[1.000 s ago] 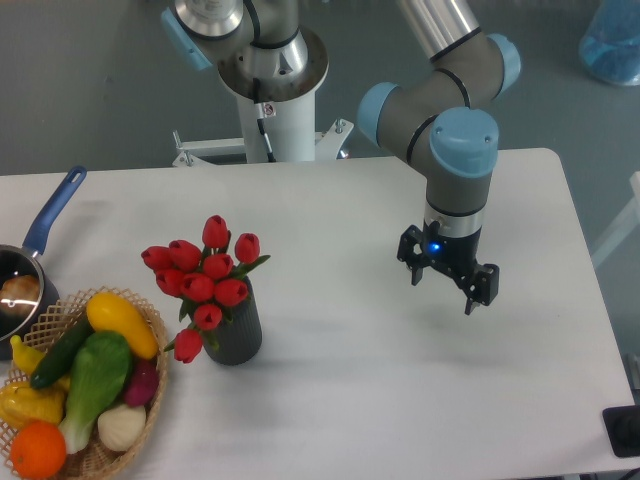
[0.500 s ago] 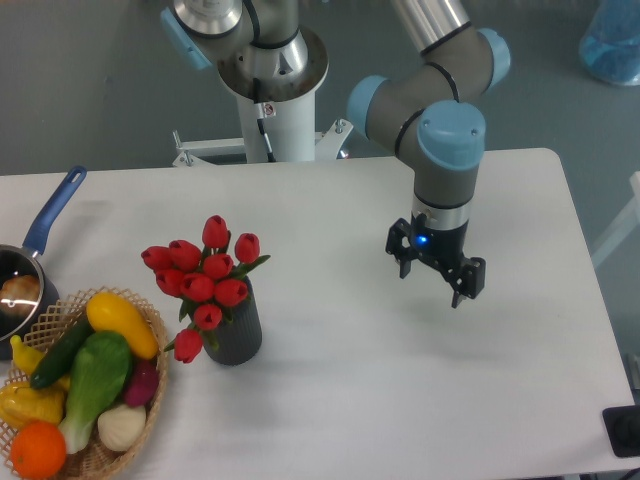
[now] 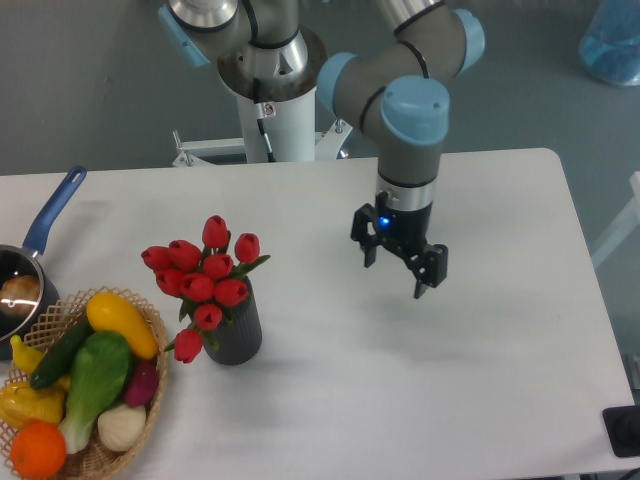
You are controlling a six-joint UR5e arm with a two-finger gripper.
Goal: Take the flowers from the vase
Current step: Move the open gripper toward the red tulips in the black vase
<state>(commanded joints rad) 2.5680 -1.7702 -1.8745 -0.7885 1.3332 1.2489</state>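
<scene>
The flowers (image 3: 203,275) are to be picked up from the vase (image 3: 237,332). My gripper will grab them next by their cluster of red buds.
The flowers (image 3: 203,275), a bunch of red tulip buds with green stems, stand in the vase (image 3: 237,332), a short dark grey ribbed cylinder left of the table's middle. My gripper (image 3: 396,275) hangs open and empty above the table, well to the right of the flowers and about level with their tops. Its two dark fingers (image 3: 420,275) point down, spread apart. Nothing is between them.
A wicker basket (image 3: 150,385) of colourful vegetables sits at the front left, close to the vase. A blue-handled saucepan (image 3: 45,225) lies at the left edge. The robot's white base (image 3: 275,110) stands behind the table.
My gripper has moved left toward the flowers, about 50 pixels across the two earlier frames, and slightly up. It stays open. The flowers and vase have not moved.
</scene>
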